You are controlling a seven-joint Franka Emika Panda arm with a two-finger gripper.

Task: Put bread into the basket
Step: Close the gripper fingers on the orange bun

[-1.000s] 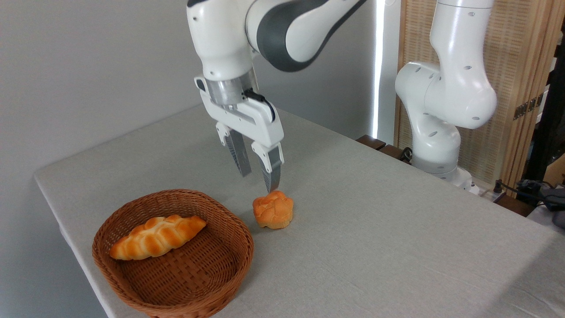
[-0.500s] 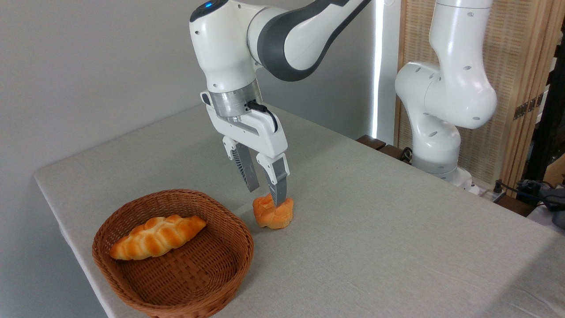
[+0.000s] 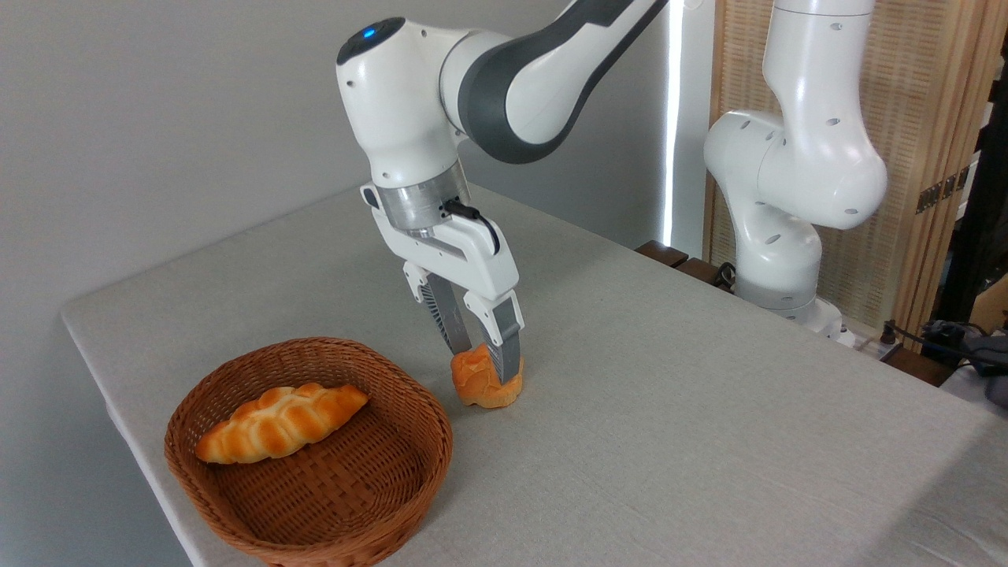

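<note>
The small golden-orange bun has to go into the basket, so the robot's gripper should next grip it by its rounded sides.
The bread (image 3: 475, 379), a small golden-orange lobed bun, rests on the table just right of the basket (image 3: 429, 402), a shallow round brown wicker basket. My gripper (image 3: 486, 364) has come straight down over the bun and stands open. Its fingers straddle the bun: the front finger (image 3: 508, 354) covers part of the bun's top and right side, and the rear finger sits behind it. The bun still sits on the cloth and keeps its shape.
A long braided golden loaf (image 3: 279, 421) lies inside the basket, toward its left. The grey cloth-covered table (image 3: 669, 409) ends close to the basket on the left and front. The arm's white base (image 3: 780, 236) stands at the back right.
The gripper has dropped from above the bun to around it, shifting slightly right. Its finger spacing looks unchanged. The bun and basket have not moved.
</note>
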